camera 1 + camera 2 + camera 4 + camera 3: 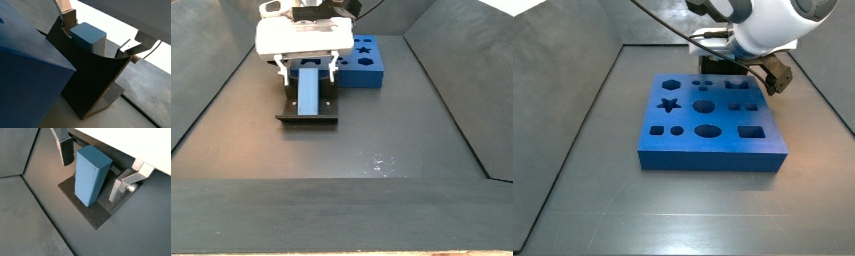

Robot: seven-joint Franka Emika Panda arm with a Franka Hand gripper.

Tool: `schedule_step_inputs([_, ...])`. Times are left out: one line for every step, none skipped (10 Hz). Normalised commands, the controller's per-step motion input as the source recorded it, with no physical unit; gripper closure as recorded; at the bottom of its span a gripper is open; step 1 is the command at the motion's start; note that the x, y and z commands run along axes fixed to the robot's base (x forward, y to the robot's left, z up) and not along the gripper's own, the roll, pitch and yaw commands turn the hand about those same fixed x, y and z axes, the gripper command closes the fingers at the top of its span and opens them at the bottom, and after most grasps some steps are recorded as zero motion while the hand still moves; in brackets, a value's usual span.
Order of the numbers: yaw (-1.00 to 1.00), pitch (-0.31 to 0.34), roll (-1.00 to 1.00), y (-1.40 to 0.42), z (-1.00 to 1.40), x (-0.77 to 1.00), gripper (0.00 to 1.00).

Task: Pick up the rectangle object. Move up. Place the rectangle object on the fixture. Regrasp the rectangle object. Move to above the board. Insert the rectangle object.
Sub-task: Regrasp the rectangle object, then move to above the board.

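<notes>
I must next grab the rectangle object's end protruding from the fixture, to insert it into the board.
The rectangle object, a pale grey-blue block, leans lengthwise on the dark fixture. It also shows in a wrist view and in a side view. My gripper is open and straddles the block. One dark pad stands clear of it, and the other silver finger is close beside it. The fixture rises around the block. The blue board lies beside the fixture in a side view. In a side view my gripper hides the block.
The board's corner fills one side of a wrist view, close to the fixture. Grey sloping bin walls enclose the floor. A cable runs from the arm over the back wall.
</notes>
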Motion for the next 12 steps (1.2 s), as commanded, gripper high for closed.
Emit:
schedule_step_inputs([-0.09,-0.075,0.06,-0.01,-0.18,0.01,0.0])
schedule_step_inputs([-0.08,-0.064,0.05,-0.01,-0.18,0.01,0.0])
schedule_step_inputs([-0.07,-0.059,0.04,-0.01,-0.18,0.01,0.0])
schedule_step_inputs([-0.06,-0.056,0.04,0.0,-0.18,0.01,0.0])
schedule_step_inputs([-0.05,-0.055,0.04,0.0,-0.17,0.01,0.0])
schedule_step_inputs([-0.05,-0.055,0.04,0.0,-0.17,0.01,0.0])
schedule_step_inputs([-0.05,-0.055,0.04,0.0,-0.17,0.01,0.0])
schedule_step_inputs([-0.05,-0.055,0.04,0.0,-0.17,0.01,0.0])
schedule_step_inputs([0.0,0.0,0.0,0.0,-0.83,0.0,1.0])
schedule_step_inputs([0.01,0.155,-0.03,0.0,1.0,0.54,1.0])
schedule_step_inputs([0.0,0.169,-0.02,0.0,1.0,0.53,1.0])
schedule_step_inputs([0.01,0.229,0.0,0.0,1.0,0.5,1.0])
